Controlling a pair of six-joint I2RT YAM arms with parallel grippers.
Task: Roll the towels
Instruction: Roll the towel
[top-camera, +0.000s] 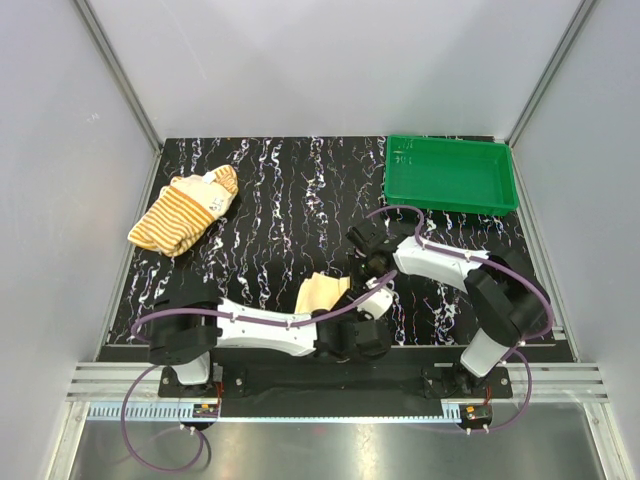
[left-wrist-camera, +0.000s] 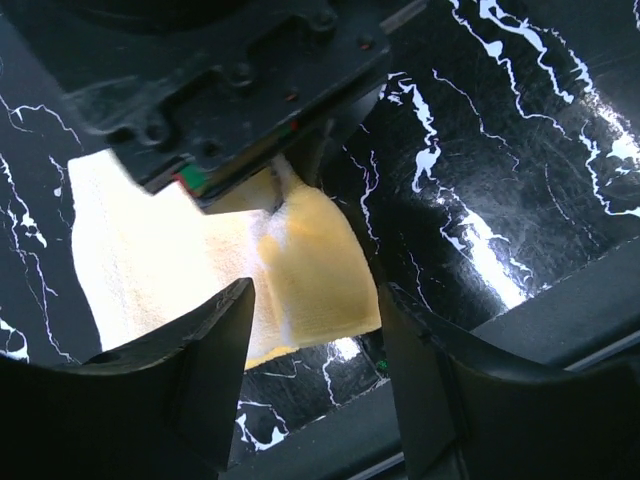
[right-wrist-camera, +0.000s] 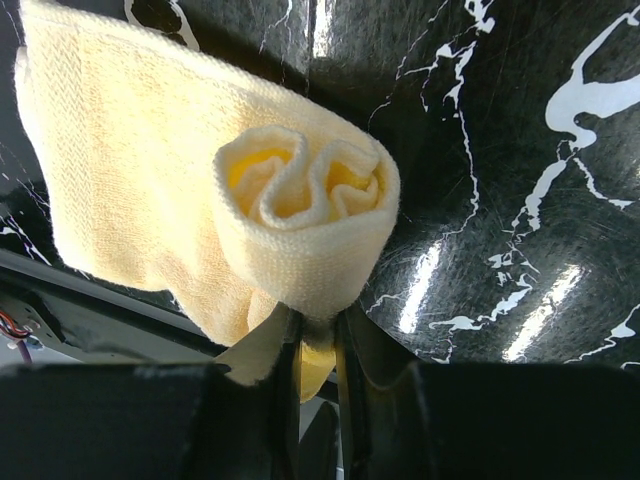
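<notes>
My left gripper pinches the plain yellow towel's near corner (left-wrist-camera: 335, 313) at the rolled edge next, and my right gripper is already holding that rolled edge.
The plain yellow towel (top-camera: 320, 293) lies near the table's front middle, partly rolled. In the right wrist view its rolled end (right-wrist-camera: 300, 210) curls just above the fingers, and the flat part spreads up and left. My right gripper (right-wrist-camera: 318, 340) is shut on the roll's edge; it also shows from above (top-camera: 375, 287). My left gripper (left-wrist-camera: 315, 370) is open just in front of the towel's near corner (left-wrist-camera: 320, 280), touching nothing. It sits low in the top view (top-camera: 352, 335). The striped towel (top-camera: 185, 212) lies crumpled at the far left, away from both grippers.
A green plastic tray (top-camera: 450, 175) stands at the back right. The two grippers are close together over the towel, and the right gripper's body (left-wrist-camera: 230, 90) fills the top of the left wrist view. The table's front edge rail (left-wrist-camera: 420, 410) is just below the left fingers.
</notes>
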